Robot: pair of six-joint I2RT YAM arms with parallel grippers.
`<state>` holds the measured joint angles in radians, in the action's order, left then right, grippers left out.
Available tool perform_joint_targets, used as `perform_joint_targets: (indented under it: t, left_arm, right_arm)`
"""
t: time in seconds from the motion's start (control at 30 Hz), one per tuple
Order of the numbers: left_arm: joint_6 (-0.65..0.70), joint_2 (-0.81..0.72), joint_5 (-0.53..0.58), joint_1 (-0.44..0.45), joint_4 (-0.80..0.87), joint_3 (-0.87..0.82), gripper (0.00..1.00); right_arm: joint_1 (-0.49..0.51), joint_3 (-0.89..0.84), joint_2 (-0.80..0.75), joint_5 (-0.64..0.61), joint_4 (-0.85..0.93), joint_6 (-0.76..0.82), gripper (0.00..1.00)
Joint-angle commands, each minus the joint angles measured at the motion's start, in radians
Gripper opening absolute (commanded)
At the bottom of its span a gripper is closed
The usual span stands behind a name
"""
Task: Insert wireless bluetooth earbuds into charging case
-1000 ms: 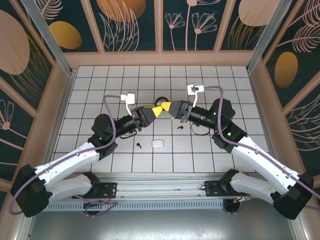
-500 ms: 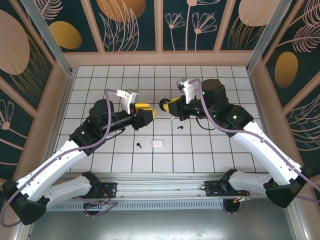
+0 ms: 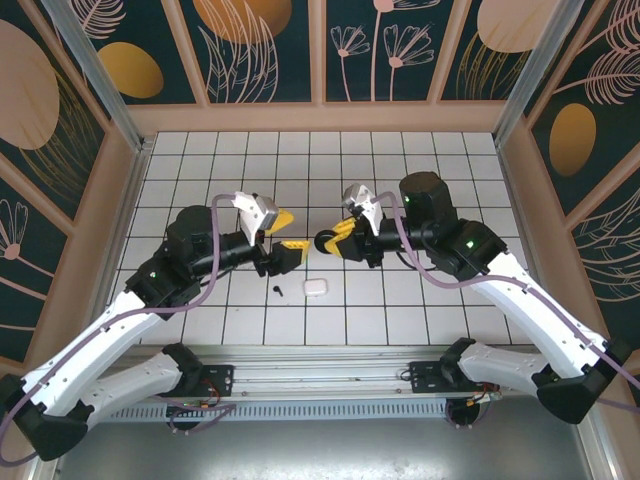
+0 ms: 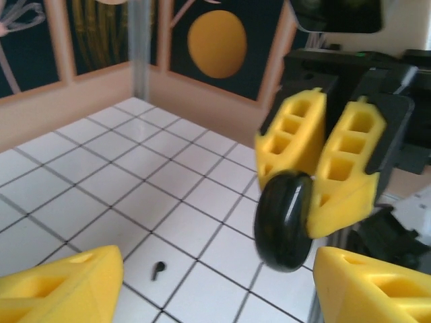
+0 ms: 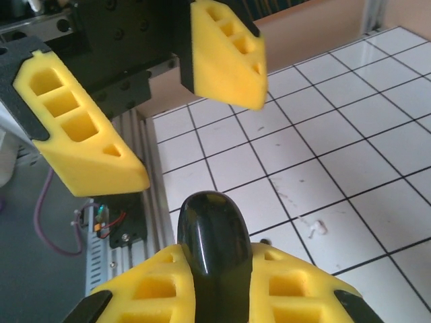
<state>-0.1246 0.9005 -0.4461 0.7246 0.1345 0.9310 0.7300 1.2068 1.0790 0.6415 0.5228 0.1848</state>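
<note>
Next, my left gripper picks up the black charging case by its base, across the case's flat sides. The case's lid then stays free to open for inserting earbuds.
A glossy black charging case hangs above the tiles, closed, with my right gripper shut on it. In the right wrist view the case stands between that gripper's yellow fingers. My left gripper is open just left of the case, not touching it. Seen from the left wrist, the case sits ahead of the open left gripper. One black earbud lies on a tile, also caught by the left wrist camera as a small black piece. A second black earbud lies on a tile beneath the right gripper.
A white charging case lies closed on the tiles, in front of both grippers and right of the black earbud. The arms' base rail runs along the near edge. Wooden walls enclose the tiled floor.
My left gripper has opened, let go of the black case and drawn back to the left. The right gripper has kept the case and swung it nearer and lower.
</note>
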Motion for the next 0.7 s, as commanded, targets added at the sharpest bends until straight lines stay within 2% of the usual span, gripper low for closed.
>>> perform_joint_targets:
  t: [0.0,0.17,0.4,0.6,0.67]
  left_arm:
    - [-0.059,0.018,-0.173,-0.007,-0.136,-0.050,0.70]
    - [-0.136,0.023,-0.247,-0.015,-0.253,-0.111,0.67]
    - [-0.171,0.079,-0.334,-0.019,-0.297,-0.116,0.60]
    - [-0.205,0.109,-0.369,-0.019,-0.359,-0.122,0.50]
    - [-0.218,0.113,-0.371,-0.019,-0.383,-0.131,0.50]
  right_arm:
    - [-0.007,-0.021,-0.022,0.087,-0.072,0.018,0.14]
    - [-0.024,-0.024,-0.029,0.130,-0.069,0.013,0.14]
    - [-0.029,-0.032,-0.049,0.150,-0.076,0.006,0.14]
    - [-0.029,-0.047,-0.056,0.159,-0.092,-0.014,0.13]
    - [-0.029,-0.047,-0.057,0.159,-0.090,-0.015,0.13]
